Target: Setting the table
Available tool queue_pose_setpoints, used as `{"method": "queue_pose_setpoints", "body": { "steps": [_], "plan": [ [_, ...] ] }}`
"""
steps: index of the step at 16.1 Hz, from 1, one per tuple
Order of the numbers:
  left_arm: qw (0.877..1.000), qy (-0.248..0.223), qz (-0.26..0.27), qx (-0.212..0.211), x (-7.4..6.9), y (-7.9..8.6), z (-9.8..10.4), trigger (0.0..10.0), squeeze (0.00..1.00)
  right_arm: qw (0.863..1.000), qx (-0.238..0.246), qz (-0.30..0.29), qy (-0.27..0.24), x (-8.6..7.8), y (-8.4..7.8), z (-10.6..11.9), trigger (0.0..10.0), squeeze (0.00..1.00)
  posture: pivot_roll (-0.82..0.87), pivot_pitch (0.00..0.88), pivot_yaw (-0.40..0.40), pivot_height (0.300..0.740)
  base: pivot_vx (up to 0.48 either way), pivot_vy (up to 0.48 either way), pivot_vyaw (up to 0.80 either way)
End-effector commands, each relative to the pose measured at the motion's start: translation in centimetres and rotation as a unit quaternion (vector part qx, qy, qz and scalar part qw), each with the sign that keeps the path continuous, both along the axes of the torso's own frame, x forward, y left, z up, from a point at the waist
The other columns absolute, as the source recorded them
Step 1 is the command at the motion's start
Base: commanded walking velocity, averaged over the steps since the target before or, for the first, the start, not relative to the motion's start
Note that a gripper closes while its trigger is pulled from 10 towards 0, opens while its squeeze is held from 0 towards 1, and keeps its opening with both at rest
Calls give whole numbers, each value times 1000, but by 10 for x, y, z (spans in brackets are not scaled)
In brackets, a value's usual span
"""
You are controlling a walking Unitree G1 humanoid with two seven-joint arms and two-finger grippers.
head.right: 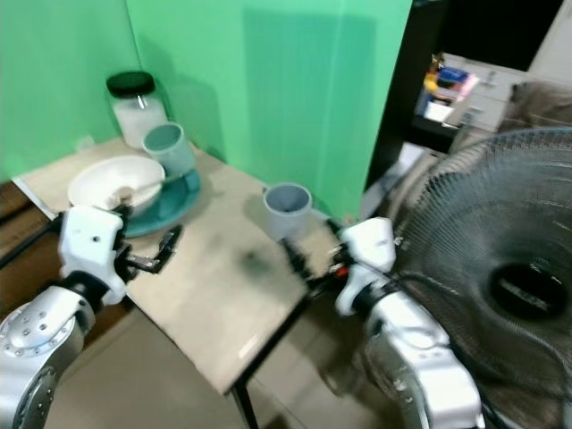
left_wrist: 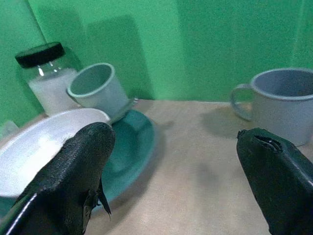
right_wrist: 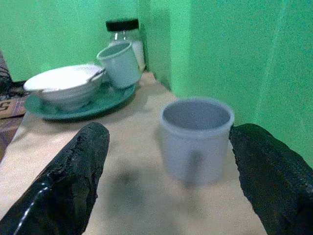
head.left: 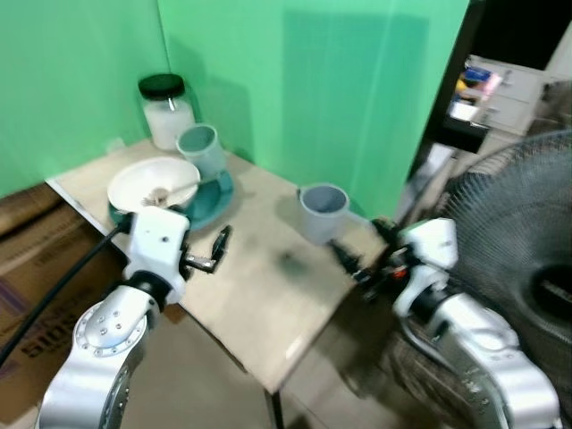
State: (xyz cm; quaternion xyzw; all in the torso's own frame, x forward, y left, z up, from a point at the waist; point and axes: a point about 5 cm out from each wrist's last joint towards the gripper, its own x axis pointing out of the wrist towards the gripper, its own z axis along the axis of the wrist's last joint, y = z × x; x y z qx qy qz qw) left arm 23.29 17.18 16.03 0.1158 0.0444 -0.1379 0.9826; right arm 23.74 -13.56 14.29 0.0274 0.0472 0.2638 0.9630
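I will set the table with the grey-blue mug, so I will next pick the mug up with my right gripper by its rim (head.left: 323, 188) (right_wrist: 195, 102).
A grey-blue mug (head.left: 322, 211) stands upright near the table's right edge, also in the right wrist view as the mug (right_wrist: 195, 138). A white bowl (head.left: 152, 183) with a spoon rests on a teal plate (head.left: 207, 204) at the far left. A pale green cup (head.left: 202, 152) leans tilted on the plate's back rim. My left gripper (head.left: 217, 250) is open, low over the table just right of the plate. My right gripper (head.left: 356, 261) is open at the table's right edge, close in front of the mug, holding nothing.
A glass jar (head.left: 166, 111) with a black lid stands in the back corner against the green wall. The beige table (head.left: 268, 295) has bare room at its middle and front. A large fan (head.left: 518, 268) stands close on the right. Cardboard boxes (head.left: 36, 241) lie to the left.
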Motion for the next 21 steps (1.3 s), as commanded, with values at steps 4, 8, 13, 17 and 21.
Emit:
{"method": "queue_pose_setpoints", "body": {
  "steps": [4, 8, 13, 17, 21],
  "plan": [
    [997, 42, -59, 32, 0, 3, -7, 10000, 0, 998, -40, 36, -19, 21, 4, 11, 10000, 1000, 131, 0, 33, 740, 0, 0, 0],
    [985, 92, -132, 56, -6, 5, -17, 10000, 0, 980, -152, 123, -36, 54, 16, 18, 10000, 1000, 122, 0, 40, 740, 0, 0, 0],
    [979, 94, -173, 51, -7, 5, -13, 10000, 0, 949, -263, 172, 17, 76, 26, 3, 10000, 0, 132, 0, 25, 740, 0, 0, 0],
    [973, 101, -205, 36, -11, 1, -12, 10000, 0, 948, -274, 155, 33, 83, 25, 0, 0, 0, 130, 0, 26, 740, 0, 0, 0],
    [964, 122, -235, 21, -14, 0, -14, 10000, 0, 949, -275, 150, 34, 86, 27, 0, 0, 0, 122, 0, 34, 740, 0, 0, 0]
  ]
}}
